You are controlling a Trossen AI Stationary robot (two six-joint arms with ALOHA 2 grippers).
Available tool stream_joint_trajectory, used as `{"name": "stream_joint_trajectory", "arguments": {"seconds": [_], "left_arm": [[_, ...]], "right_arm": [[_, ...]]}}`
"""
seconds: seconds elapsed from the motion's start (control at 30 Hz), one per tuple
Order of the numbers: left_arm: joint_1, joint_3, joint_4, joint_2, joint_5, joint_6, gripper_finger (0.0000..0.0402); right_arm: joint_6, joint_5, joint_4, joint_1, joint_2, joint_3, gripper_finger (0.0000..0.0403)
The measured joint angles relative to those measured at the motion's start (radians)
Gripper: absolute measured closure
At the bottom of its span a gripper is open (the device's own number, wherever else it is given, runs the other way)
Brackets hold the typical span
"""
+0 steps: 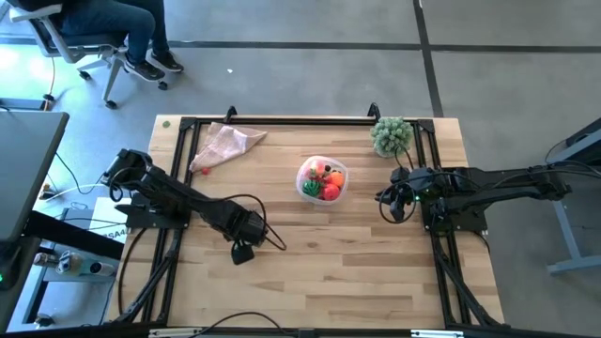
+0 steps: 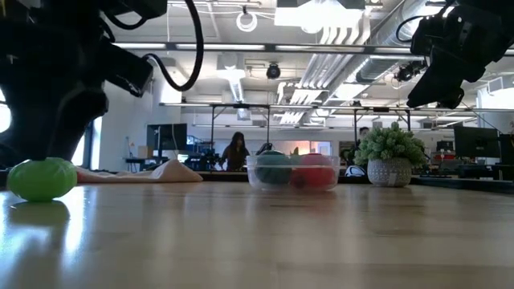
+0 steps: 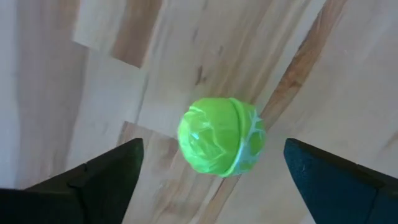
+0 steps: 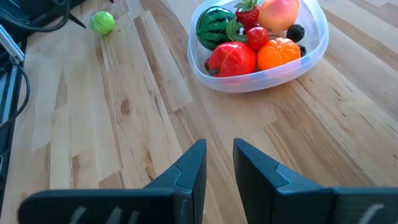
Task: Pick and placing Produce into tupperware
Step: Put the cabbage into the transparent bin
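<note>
My left gripper's fingers are still above the cabbage, with the cabbage below the gap between them, so it is too early to close on the green cabbage point(image 3: 221, 137). The left gripper lowers next.
A light green ball with pale veins point(image 3: 221, 137) point(image 2: 42, 178) point(image 4: 102, 22) rests on the bare wood. My left gripper point(image 3: 211, 152) point(image 1: 245, 250) hangs over it, pointing down and open wide, one finger on each side, apart from it. The arm hides the ball in the high view. The clear tupperware point(image 1: 322, 179) point(image 4: 258, 46) point(image 2: 293, 171) stands at the table's middle. It holds a striped green ball, red pieces, an orange ball, a peach-coloured piece and dark berries. My right gripper point(image 4: 219, 163) point(image 1: 392, 203) waits to the tub's right, above the table, with a narrow gap between its fingers.
A beige cloth point(image 1: 225, 145) lies toward the far left, with a small red piece at its edge. A potted pale-green plant point(image 1: 392, 136) point(image 2: 389, 158) stands at the far right. Bare wood stretches along the near side. A person sits on a chair beyond the far left corner.
</note>
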Motion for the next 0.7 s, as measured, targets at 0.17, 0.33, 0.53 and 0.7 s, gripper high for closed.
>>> {"name": "stream_joint_trajectory", "arguments": {"seconds": [0.17, 0.33, 0.53, 0.7], "left_arm": [[-0.026, 0.000, 0.027, 0.026, 0.004, 0.017, 0.0012], [-0.035, 0.000, 0.038, 0.070, 0.003, 0.040, 0.0016], [-0.032, 0.000, 0.057, 0.114, 0.004, 0.070, 0.0014], [-0.032, 0.000, 0.063, 0.134, 0.007, 0.077, 0.0016]], "right_arm": [[0.000, 0.000, 0.000, 0.000, 0.000, 0.000, 0.0331], [0.000, 0.000, 0.000, 0.000, 0.000, 0.000, 0.0331], [0.000, 0.000, -0.003, 0.000, -0.001, 0.000, 0.0331], [0.000, 0.000, 0.000, 0.000, 0.000, 0.000, 0.0331]]}}
